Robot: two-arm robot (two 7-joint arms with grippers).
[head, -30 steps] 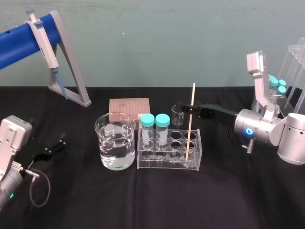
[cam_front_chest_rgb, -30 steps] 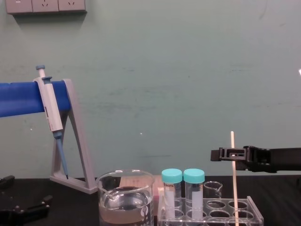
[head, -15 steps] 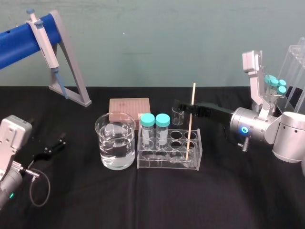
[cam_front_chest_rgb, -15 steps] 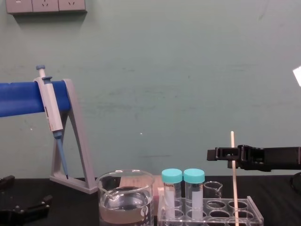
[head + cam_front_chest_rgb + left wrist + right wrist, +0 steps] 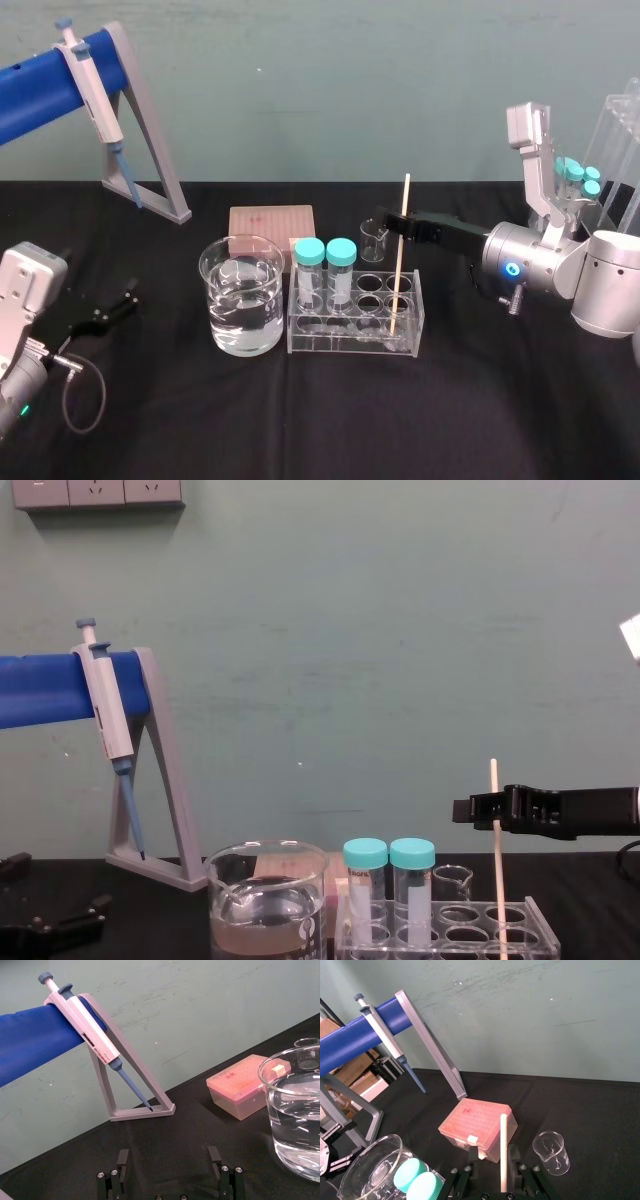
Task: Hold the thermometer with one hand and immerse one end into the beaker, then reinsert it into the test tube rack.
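My right gripper takes hold of the thermometer by its upper part (image 5: 495, 792) next, so the thermometer's lower end stays free to dip into the beaker (image 5: 268, 905).
The pale rod (image 5: 400, 262) stands slightly tilted in a right-hand hole of the test tube rack (image 5: 352, 346), beside two teal-capped tubes (image 5: 325, 255). My right gripper (image 5: 392, 222) reaches in from the right at the rod's upper part. In the right wrist view its jaws straddle the rod (image 5: 503, 1152): one finger lies close against it and the other stands a gap away, so it is open. The beaker (image 5: 241, 300) of clear liquid stands just left of the rack. My left gripper (image 5: 170, 1156) hovers open above the cloth at the far left.
A pink tip box (image 5: 271, 225) and a tiny glass beaker (image 5: 373, 240) stand behind the rack. A grey angled stand (image 5: 150, 150) with a pipette (image 5: 95, 95) is at the back left. Another clear rack of teal-capped tubes (image 5: 590, 175) stands behind my right arm.
My right gripper's jaws have narrowed around the rod's upper part. The rod still stands in the rack, and the left arm has not moved.
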